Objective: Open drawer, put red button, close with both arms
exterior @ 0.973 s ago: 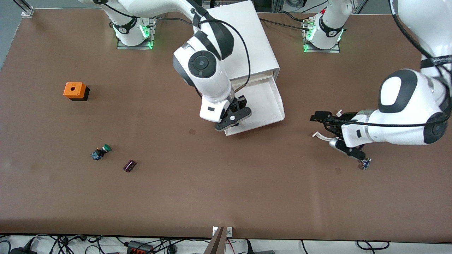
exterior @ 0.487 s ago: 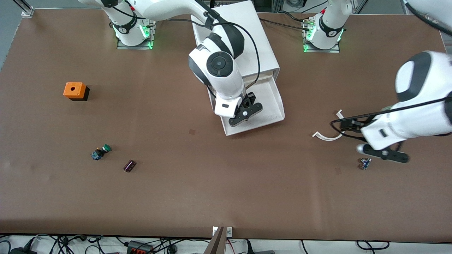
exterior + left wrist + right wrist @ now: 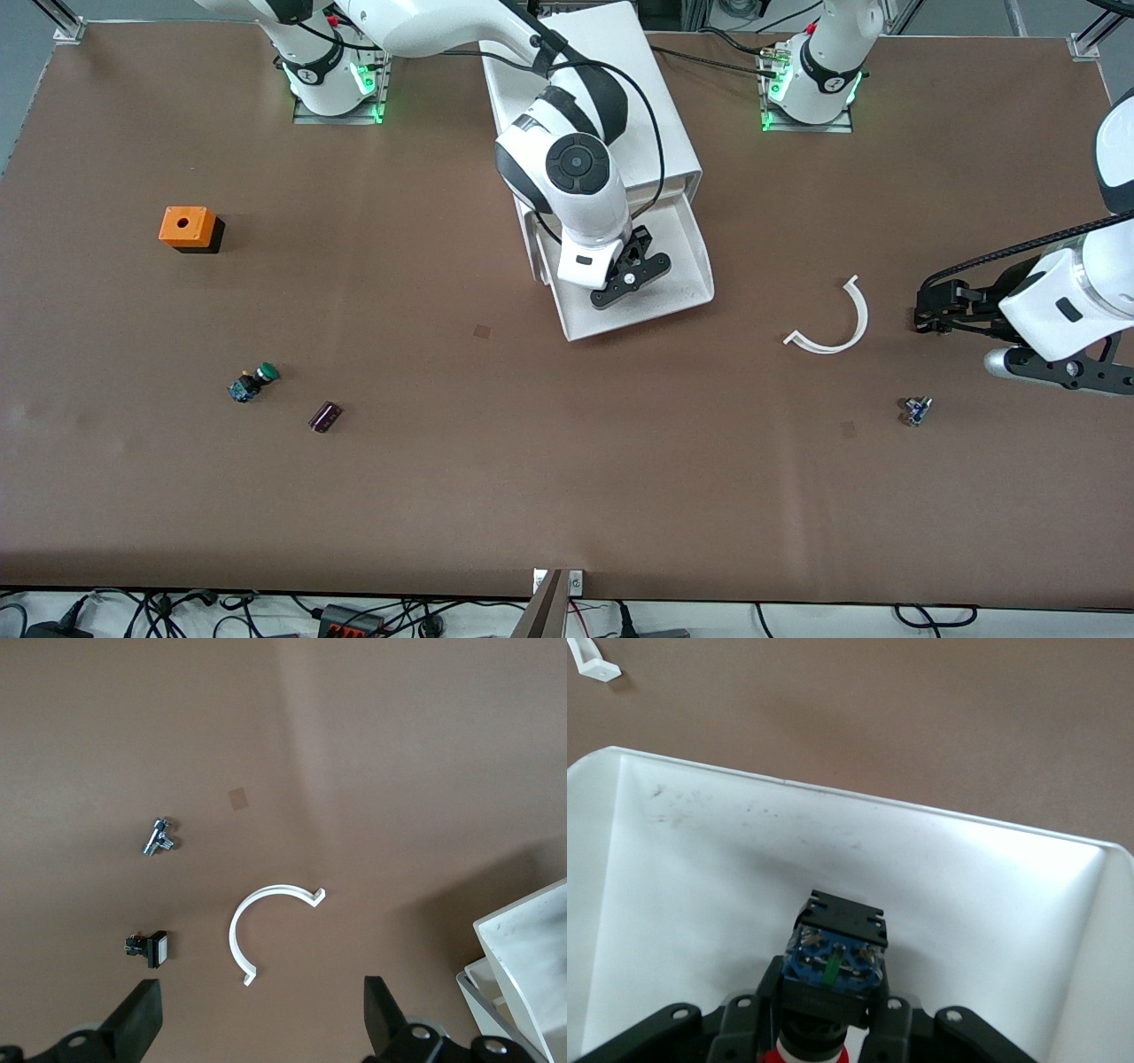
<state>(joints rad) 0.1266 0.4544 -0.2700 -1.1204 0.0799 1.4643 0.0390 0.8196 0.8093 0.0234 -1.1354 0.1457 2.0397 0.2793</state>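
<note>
The red button's body sits inside the drawer's sides in the right wrist view, over the drawer's white bottom. It is time for my right gripper to open now.
The white cabinet (image 3: 602, 80) stands between the arms' bases with its drawer (image 3: 695, 266) pulled open toward the front camera. My right gripper (image 3: 631, 279) hangs over the open drawer, shut on the red button (image 3: 833, 961). The button's blue-and-black body points down at the drawer's white floor (image 3: 744, 868), and its red cap (image 3: 811, 1052) sits between the fingers. My left gripper (image 3: 1067, 370) is open and empty over bare table near the left arm's end; its fingers (image 3: 142, 1014) stand wide apart.
A white C-shaped ring (image 3: 837, 332) lies between the drawer and my left gripper. A small metal-and-blue part (image 3: 917, 410) and a white-capped switch (image 3: 149, 948) lie near it. The green-capped switch (image 3: 254, 381), a dark purple piece (image 3: 325, 416) and the orange box (image 3: 186, 228) lie toward the right arm's end.
My right gripper has carried the red button from the drawer's left edge to over its inside. My left gripper has swung away from the ring toward the table's end.
</note>
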